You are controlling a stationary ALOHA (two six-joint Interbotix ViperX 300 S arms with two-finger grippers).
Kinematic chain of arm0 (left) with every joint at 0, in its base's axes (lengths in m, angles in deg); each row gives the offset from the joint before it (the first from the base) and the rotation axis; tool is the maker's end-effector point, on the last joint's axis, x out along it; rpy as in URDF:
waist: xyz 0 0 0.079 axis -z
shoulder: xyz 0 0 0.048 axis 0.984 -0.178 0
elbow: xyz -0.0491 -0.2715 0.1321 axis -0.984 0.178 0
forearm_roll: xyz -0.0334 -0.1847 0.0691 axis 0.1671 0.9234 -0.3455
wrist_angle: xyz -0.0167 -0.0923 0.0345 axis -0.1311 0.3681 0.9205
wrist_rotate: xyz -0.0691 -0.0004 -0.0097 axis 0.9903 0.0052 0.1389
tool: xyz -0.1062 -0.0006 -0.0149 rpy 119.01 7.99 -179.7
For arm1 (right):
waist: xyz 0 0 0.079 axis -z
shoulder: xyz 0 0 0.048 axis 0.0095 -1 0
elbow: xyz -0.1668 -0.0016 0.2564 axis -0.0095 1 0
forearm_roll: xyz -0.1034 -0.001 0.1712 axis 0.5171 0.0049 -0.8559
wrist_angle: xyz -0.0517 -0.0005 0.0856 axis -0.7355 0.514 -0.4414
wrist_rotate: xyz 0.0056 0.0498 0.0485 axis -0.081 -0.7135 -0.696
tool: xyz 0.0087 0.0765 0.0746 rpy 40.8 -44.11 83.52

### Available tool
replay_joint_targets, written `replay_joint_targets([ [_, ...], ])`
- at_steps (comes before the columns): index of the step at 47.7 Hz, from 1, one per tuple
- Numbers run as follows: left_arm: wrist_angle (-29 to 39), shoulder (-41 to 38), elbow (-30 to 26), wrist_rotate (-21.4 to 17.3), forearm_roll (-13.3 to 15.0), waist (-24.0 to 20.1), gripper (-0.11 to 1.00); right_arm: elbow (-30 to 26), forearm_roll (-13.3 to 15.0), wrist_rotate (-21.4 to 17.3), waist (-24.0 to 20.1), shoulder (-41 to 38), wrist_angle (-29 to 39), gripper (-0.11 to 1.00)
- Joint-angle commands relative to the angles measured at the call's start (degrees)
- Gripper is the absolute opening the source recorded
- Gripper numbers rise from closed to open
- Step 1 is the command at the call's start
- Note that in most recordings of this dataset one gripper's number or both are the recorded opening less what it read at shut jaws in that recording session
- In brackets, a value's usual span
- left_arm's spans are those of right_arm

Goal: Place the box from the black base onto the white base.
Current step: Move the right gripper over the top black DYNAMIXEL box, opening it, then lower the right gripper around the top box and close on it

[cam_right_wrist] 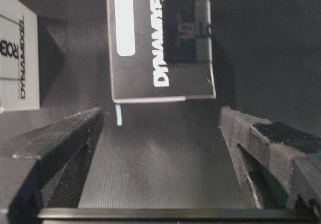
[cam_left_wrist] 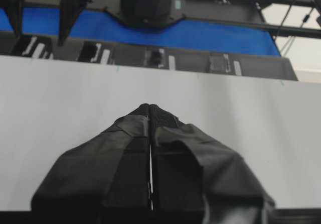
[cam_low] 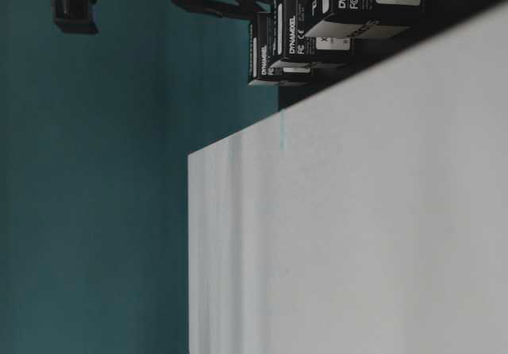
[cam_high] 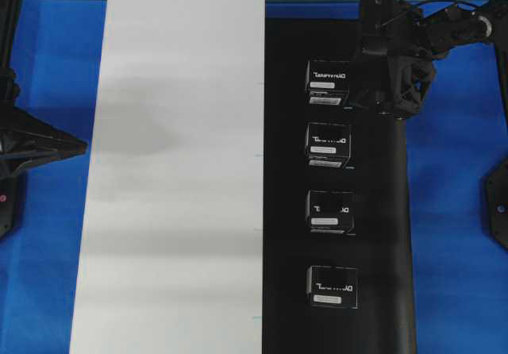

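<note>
The right gripper's fingers stop short of the farthest box's near edge [cam_high: 347, 88] [cam_right_wrist: 163, 100], so the right gripper should move about 3 cm outward, toward the box, and lower about 2 cm first, and then close on it.
Several look-alike black boxes stand in a column on the black base [cam_high: 286, 211]. The farthest box [cam_high: 327, 77] is the one my right gripper [cam_high: 367, 92] hovers beside, on its right. In the right wrist view that box [cam_right_wrist: 160, 43] lies just ahead of the right gripper [cam_right_wrist: 160, 118], which is open, with only black base [cam_right_wrist: 165, 158] between its fingers. The white base [cam_high: 175, 171] lies bare to the left of the black one. My left gripper [cam_high: 79, 144] hovers at the white base's left edge, and the left wrist view shows that gripper [cam_left_wrist: 150, 108] shut on nothing.
A neighbouring box [cam_right_wrist: 17, 58] sits to the left in the right wrist view. Three more boxes [cam_high: 329, 144] [cam_high: 330, 211] [cam_high: 332, 286] follow down the black base. Blue table [cam_high: 452, 211] surrounds both bases. The table-level view shows boxes [cam_low: 365, 5] beyond the white base [cam_low: 357, 211].
</note>
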Motion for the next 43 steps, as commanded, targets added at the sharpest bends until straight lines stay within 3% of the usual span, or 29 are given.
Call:
replay_joint_targets([
  [1, -0.3, -0.4, -1.6, 0.1, -0.2, -0.2, -0.05, -0.5, -0.4, 0.0, -0.5, -0.5, -0.5, 0.99],
  [43, 0.4, -0.4, -1.6, 1.2, -0.1, 0.1, -0.05, -4.9, -1.1, 0.0, -4.0, -7.4, -4.0, 0.99],
])
